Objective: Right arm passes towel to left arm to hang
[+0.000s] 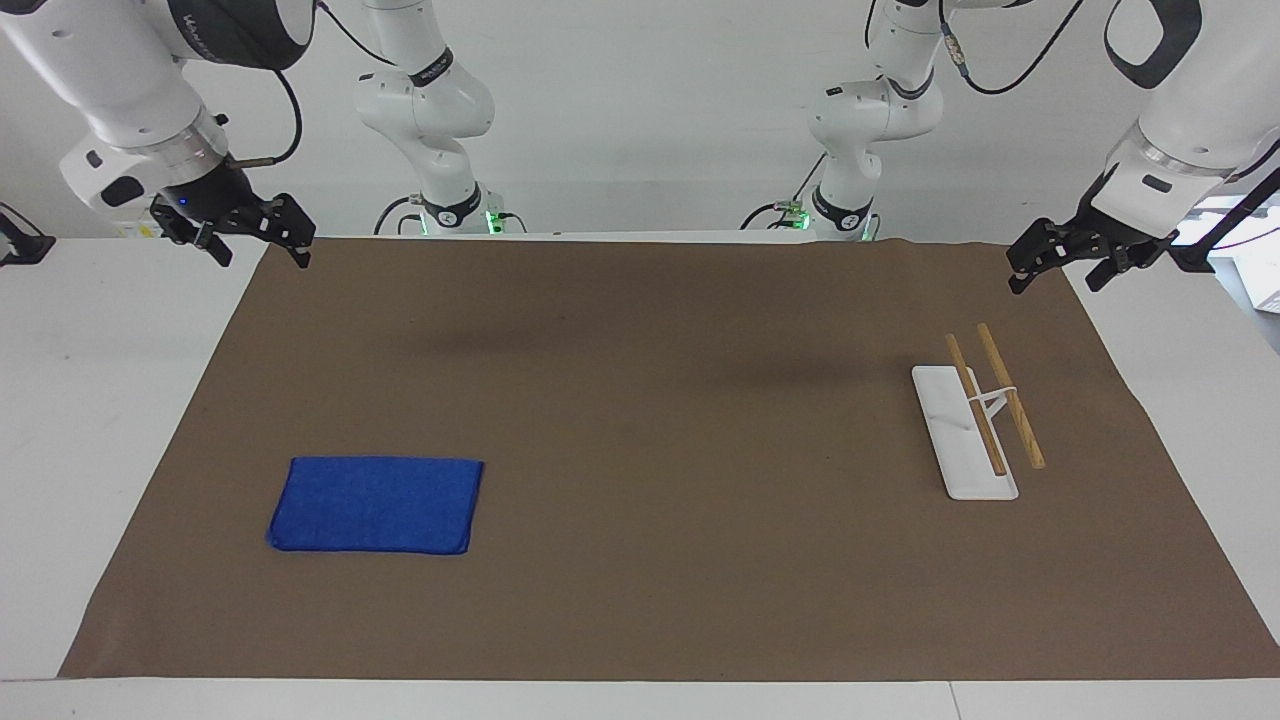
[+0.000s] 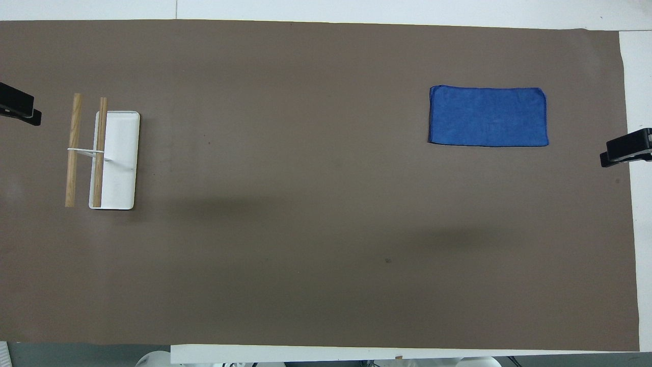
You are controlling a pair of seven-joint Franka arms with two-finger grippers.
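My right gripper grabs the blue towel by one edge next, to pass it to my left arm for hanging.
The blue towel lies flat and folded on the brown mat toward the right arm's end of the table; it also shows in the overhead view. My right gripper, with a blue light at its wrist, hangs open and empty in the air over the mat's edge at that end, apart from the towel. One of its fingers shows in the overhead view. My left gripper hangs open and empty over the mat's edge at the left arm's end, beside the rack. One of its fingers shows in the overhead view.
A towel rack with a white base and two wooden rods on a thin white post stands toward the left arm's end; it also shows in the overhead view. The brown mat covers most of the white table.
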